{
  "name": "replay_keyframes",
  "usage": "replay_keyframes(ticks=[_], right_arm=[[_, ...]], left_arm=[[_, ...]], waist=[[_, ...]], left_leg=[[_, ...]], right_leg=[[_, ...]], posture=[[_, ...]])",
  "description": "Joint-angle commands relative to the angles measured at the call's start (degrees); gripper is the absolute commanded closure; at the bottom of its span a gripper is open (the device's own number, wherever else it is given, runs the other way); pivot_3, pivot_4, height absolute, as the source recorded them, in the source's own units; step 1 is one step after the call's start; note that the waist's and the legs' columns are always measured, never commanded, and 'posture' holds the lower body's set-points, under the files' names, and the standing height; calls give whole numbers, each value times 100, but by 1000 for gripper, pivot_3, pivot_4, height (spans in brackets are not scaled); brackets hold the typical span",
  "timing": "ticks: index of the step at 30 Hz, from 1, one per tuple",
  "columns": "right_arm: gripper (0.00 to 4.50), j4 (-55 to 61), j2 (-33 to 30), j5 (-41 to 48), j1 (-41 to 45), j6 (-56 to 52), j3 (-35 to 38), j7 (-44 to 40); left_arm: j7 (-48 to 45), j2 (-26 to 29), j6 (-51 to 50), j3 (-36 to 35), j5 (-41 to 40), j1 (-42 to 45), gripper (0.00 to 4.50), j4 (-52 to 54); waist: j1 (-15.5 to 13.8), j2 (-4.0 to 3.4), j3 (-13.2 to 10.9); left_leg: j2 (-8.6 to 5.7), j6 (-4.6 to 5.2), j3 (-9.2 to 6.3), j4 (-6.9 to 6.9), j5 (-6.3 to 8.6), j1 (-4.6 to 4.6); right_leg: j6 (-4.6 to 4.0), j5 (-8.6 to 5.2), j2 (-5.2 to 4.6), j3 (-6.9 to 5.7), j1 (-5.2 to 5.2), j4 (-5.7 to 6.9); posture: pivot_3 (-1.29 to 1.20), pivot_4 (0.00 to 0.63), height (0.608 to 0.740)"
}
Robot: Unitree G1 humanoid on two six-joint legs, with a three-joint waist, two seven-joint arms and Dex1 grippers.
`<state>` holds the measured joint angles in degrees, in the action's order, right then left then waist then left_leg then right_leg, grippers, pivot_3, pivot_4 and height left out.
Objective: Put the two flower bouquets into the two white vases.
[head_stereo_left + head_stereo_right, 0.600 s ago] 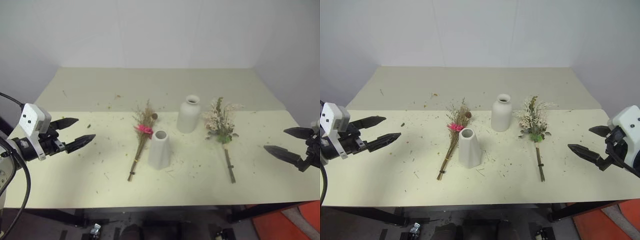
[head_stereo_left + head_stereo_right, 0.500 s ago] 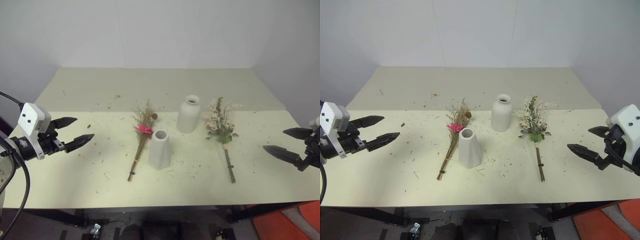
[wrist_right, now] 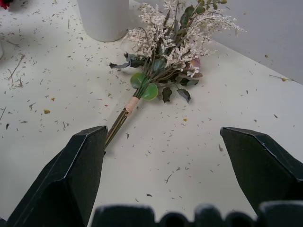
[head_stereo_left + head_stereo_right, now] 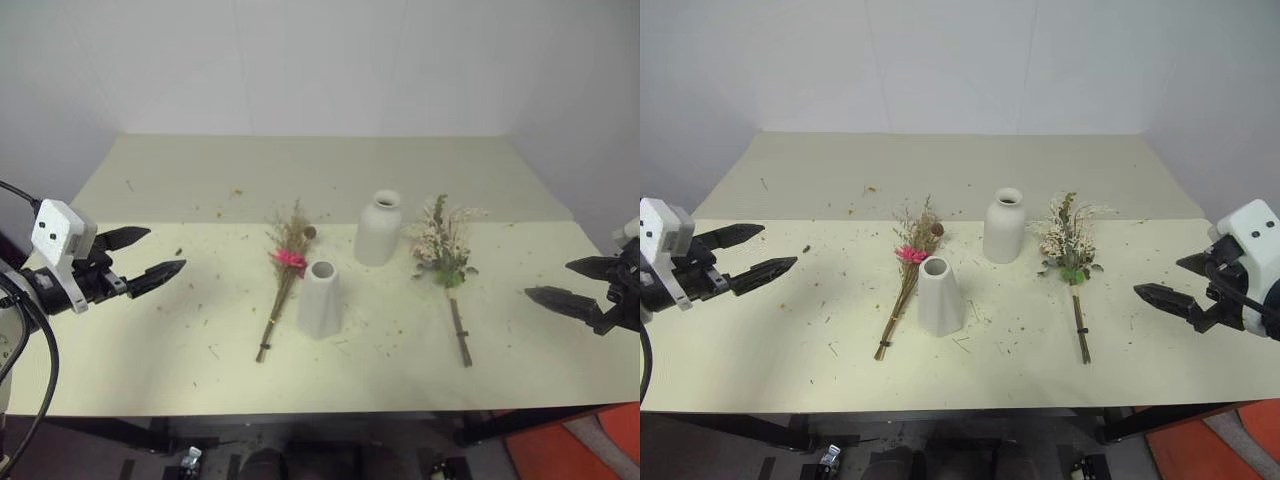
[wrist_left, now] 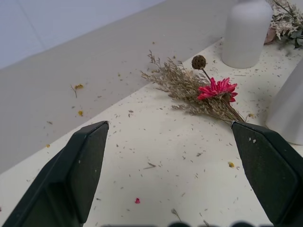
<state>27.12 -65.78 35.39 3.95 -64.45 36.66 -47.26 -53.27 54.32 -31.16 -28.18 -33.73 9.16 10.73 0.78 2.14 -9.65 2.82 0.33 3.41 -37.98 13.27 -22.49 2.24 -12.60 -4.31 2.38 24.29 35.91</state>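
Observation:
My right gripper will grab the bare tied stems, as loose, delicate blossoms and leaves crowd the top of the white bouquet (image 3: 165, 52).
A slim tan grass bouquet with a pink daisy (image 4: 285, 275) lies flat on the table, left of the tapered white vase (image 4: 320, 298). The rounded bottle vase (image 4: 377, 228) stands behind it. To its right lies the cream-white bouquet with green leaves (image 4: 443, 255), stem toward the front. My left gripper (image 4: 150, 253) hovers open over the table's left side, well apart from the pink bouquet (image 5: 208, 92). My right gripper (image 4: 1175, 282) hovers open at the right edge, facing the white bouquet (image 3: 165, 52) from a distance.
The cream table (image 4: 200, 330) is strewn with dried flower crumbs. A fold line runs across it behind the vases. White walls close the back and sides. An orange patch of floor (image 4: 570, 445) shows below the front right corner.
My left gripper has drifted slightly left and back. The right gripper has risen a little. Bouquets and vases have not moved.

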Motion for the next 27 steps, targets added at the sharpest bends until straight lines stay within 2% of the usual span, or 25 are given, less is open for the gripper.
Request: replay_keyframes(ticks=[1,4,7,10,15,22,27], right_arm=[[35,86,-175,429,567,-506,-230,140],[35,-160,-177,501,1495,-1323,-1133,602],[35,-407,22,345,2216,-1826,-1957,997],[35,-756,428,155,2813,-2121,-2481,1394],[35,-1667,1153,-437,3444,-2107,-3297,1983],[35,-2687,1591,-974,3937,-1940,-3815,2187],[35,-3039,1872,-1224,4153,-1791,-3912,2240]], left_arm=[[-271,211,134,107,-50,254,0,76],[-759,639,208,553,158,657,0,-226],[-1098,796,303,1082,269,1262,0,-456],[-1194,605,365,1598,355,1947,0,-477],[-1146,-117,365,2303,401,2899,0,-462],[-1282,-669,473,2721,511,3213,0,-477],[-1346,-676,333,2712,483,3116,0,-310]], waist=[[12,0,0],[28,0,0],[19,0,0],[-7,0,0],[-11,0,0],[25,0,0],[27,0,0]], left_leg=[[0,0,0,0,0,0],[1,0,0,0,0,3],[1,0,0,0,0,-2],[-1,0,0,3,0,-17],[-9,2,-6,-10,-2,-95],[-10,3,-7,-23,-2,-124],[-8,4,-14,-27,-2,-121]], right_leg=[[0,1,0,0,0,0],[-5,0,2,1,2,3],[-46,-22,2,1,10,2],[-55,10,0,-1,16,0],[-36,36,1,-1,77,-3],[-31,40,3,0,99,-1],[-31,41,7,-2,98,10]], posture=[[0,150,740],[0,150,740],[0,150,740],[0,150,740],[0,150,740],[0,150,740],[0,150,740]])
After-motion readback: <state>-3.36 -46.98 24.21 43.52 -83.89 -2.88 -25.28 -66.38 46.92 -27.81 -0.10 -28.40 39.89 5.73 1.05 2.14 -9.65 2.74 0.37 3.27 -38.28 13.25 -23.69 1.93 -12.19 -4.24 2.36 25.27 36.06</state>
